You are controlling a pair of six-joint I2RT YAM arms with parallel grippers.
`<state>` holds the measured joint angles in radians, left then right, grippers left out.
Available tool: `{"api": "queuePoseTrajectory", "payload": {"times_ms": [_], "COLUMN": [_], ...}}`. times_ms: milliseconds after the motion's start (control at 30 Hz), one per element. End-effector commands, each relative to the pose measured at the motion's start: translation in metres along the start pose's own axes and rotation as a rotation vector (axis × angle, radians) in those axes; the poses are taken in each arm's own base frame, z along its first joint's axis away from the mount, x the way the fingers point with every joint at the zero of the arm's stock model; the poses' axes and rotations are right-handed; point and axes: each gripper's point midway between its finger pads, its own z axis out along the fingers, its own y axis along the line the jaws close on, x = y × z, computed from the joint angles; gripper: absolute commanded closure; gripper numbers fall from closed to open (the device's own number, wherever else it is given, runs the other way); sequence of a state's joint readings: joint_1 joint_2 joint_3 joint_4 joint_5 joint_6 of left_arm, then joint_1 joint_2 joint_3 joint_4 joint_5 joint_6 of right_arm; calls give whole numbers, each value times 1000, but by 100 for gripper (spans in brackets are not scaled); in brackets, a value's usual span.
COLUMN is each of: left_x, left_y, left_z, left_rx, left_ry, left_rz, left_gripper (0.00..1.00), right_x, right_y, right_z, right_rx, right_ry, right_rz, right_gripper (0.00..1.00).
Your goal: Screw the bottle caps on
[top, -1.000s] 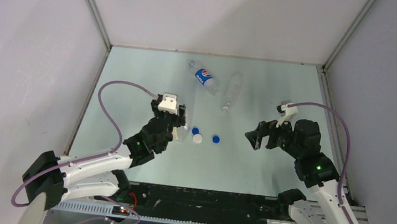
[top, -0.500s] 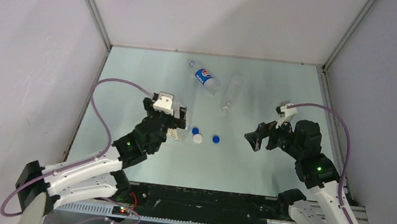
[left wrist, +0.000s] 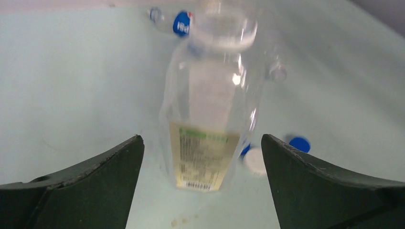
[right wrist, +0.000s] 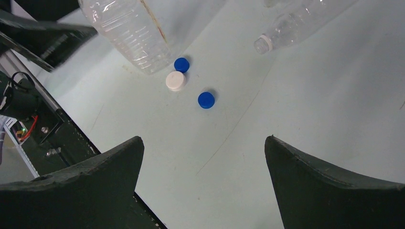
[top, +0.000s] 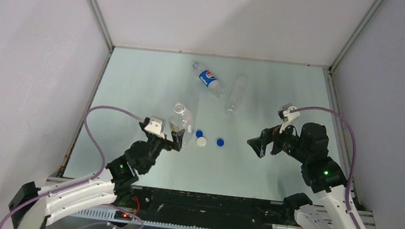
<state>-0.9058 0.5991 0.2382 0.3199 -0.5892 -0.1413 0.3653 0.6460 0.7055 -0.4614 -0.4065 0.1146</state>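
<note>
My left gripper reaches the upright bottle and grabs its body at the label [top: 182, 119] [left wrist: 205, 143] next, so the bottle's opening stays free to screw on the cap.
The bottle with the white and yellow label [top: 182, 119] stands upright and uncapped on the table. It also shows in the left wrist view [left wrist: 210, 119]. My left gripper [top: 172, 140] is open and empty just near of it, with the bottle ahead of the jaws and apart from them [left wrist: 201, 138]. A blue cap [top: 199, 133], a white cap [top: 202, 142] and a second blue cap [top: 220, 142] lie right of that bottle. The Pepsi bottle [top: 208, 79] and the plain clear bottle [top: 235, 95] lie on their sides farther back. My right gripper [top: 258, 143] is open and empty, right of the caps [right wrist: 203, 139].
The table [top: 135, 84] is walled in by grey panels on the left, back and right. A black rail [top: 208, 203] runs along the near edge between the arm bases. In the right wrist view the caps [right wrist: 175, 80] lie beyond the jaws.
My left gripper has let go of the labelled bottle and drawn back toward its base, leaving the bottle standing. The right arm has barely moved.
</note>
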Motion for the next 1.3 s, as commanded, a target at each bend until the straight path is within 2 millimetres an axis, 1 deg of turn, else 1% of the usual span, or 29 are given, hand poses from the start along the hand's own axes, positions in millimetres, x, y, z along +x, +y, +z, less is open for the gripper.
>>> {"api": "queuePoseTrajectory", "payload": {"times_ms": [0, 100, 200, 267, 467, 633, 767, 833, 1033, 1100, 1167, 1200, 1233, 1267], "left_x": [1, 12, 29, 32, 34, 30, 26, 28, 31, 28, 28, 26, 28, 26], "left_y": [-9, -3, 5, 5, -1, 2, 3, 2, -7, -8, -10, -10, -10, -11], "left_z": [-4, -5, -2, 1, 17, 29, 38, 41, 50, 52, 54, 55, 55, 55], "left_rx": [83, 70, 29, 23, 11, -21, -9, 2, 39, 44, 49, 51, 52, 55], "left_ry": [-111, -117, -87, -93, -107, -132, -147, -145, -155, -175, -183, -193, -189, -200], "left_rz": [-49, -20, 20, 22, 47, 34, 9, -6, -9, -16, -18, -22, -19, -22], "left_gripper": [0, 0, 0, 0, 0, 0, 0, 0, 0, 0, 1, 4, 5, 10], "right_x": [-25, -27, -30, -33, -40, -43, -44, -43, -43, -43, -42, -42, -42, -42], "right_y": [12, 12, 14, 17, 21, 25, 26, 26, 26, 27, 27, 27, 27, 27], "right_z": [-5, -5, -1, 1, 7, 8, 7, 7, 7, 7, 8, 8, 8, 9], "right_rx": [-50, -51, -67, -80, -100, -109, -105, -105, -100, -103, -101, -101, -100, -99], "right_ry": [-49, -44, -43, -43, -13, -3, -5, -3, 0, 6, 14, 17, 18, 19], "right_rz": [-73, -88, -87, -89, -112, -130, -130, -132, -131, -131, -134, -134, -135, -134], "right_gripper": [1, 1, 1, 1, 1, 1, 1, 1, 1, 1, 1, 0, 1, 1]}}
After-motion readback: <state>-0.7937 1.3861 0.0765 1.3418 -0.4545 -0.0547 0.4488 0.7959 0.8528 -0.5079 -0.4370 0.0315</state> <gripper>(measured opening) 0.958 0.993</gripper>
